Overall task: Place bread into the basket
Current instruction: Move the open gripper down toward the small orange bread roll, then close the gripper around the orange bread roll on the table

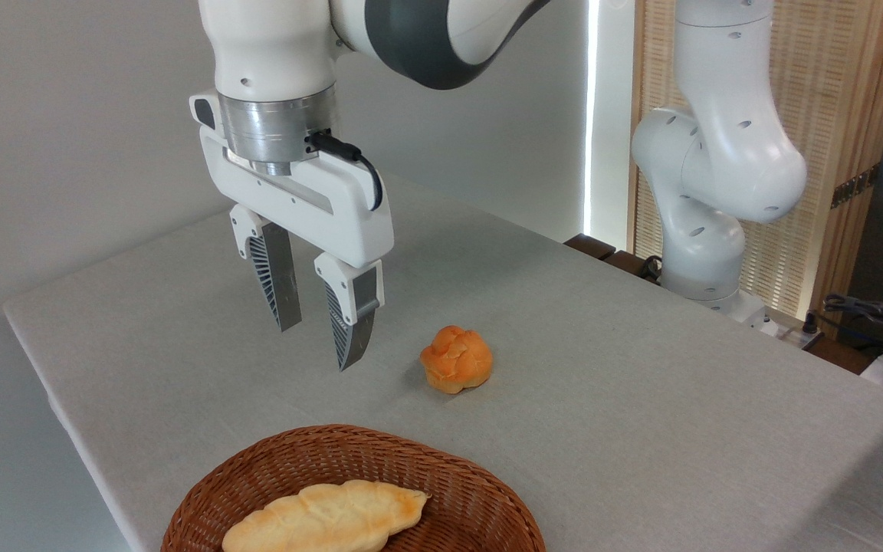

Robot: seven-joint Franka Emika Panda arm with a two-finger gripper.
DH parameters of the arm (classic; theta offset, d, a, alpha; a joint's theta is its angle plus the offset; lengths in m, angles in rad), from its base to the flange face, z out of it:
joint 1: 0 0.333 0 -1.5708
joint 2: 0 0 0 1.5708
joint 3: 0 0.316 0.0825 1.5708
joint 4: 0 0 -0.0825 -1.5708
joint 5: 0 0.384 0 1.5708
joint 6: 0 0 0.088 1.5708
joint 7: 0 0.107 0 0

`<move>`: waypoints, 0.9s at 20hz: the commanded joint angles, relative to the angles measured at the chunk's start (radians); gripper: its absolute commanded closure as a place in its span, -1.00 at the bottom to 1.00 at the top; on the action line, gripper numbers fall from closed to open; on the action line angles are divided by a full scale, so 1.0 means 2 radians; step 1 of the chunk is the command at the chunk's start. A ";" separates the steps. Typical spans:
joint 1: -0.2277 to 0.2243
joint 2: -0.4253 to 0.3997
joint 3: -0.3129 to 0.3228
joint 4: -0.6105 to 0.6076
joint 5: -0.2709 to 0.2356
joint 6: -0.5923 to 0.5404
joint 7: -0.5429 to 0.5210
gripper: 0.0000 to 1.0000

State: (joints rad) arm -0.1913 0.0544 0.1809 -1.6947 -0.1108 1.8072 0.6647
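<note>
I'll put the bread (456, 359) into the wicker basket, gripping its rounded sides.
The bread (456, 359), a small orange-golden knotted bun, sits on the grey table near its middle. My gripper (317, 346) hangs open above the table to the left of the bun, well apart from it, with nothing between its fingers. The brown wicker basket (273, 460) stands at the front edge of the picture, below the gripper.
A longer pale loaf (326, 517) lies inside the basket. The arm's white base (706, 253) rises at the table's right rear, with cables (871, 314) beyond it. The table's left edge (35, 368) drops off near the gripper.
</note>
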 commanded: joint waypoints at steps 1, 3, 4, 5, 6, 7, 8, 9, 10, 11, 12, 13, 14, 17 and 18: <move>-0.002 -0.013 -0.012 -0.031 0.006 -0.011 0.014 -1.00; -0.009 -0.018 -0.013 -0.063 0.006 -0.011 0.019 -1.00; -0.009 -0.026 -0.014 -0.081 0.006 -0.009 0.025 -1.00; -0.009 -0.031 -0.014 -0.096 0.006 -0.009 0.033 -1.00; -0.009 -0.032 -0.014 -0.107 0.006 -0.009 0.039 -1.00; -0.009 -0.034 -0.014 -0.121 0.006 -0.009 0.041 -1.00; -0.009 -0.034 -0.014 -0.133 0.006 -0.007 0.047 -1.00; -0.009 -0.034 -0.014 -0.144 0.006 -0.006 0.056 -1.00; -0.009 -0.035 -0.014 -0.150 0.006 -0.011 0.063 -1.00; -0.009 -0.038 -0.013 -0.156 0.006 -0.014 0.065 -1.00; -0.009 -0.039 -0.013 -0.162 0.006 -0.016 0.066 -1.00; -0.009 -0.039 -0.013 -0.170 0.006 -0.017 0.070 -1.00; -0.009 -0.039 -0.013 -0.180 0.006 -0.017 0.070 -1.00; -0.009 -0.039 -0.013 -0.192 0.006 -0.025 0.070 -1.00; -0.009 -0.038 -0.013 -0.192 0.006 -0.034 0.072 -1.00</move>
State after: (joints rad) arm -0.2054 0.0066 0.1494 -2.0501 -0.1107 1.7844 0.7865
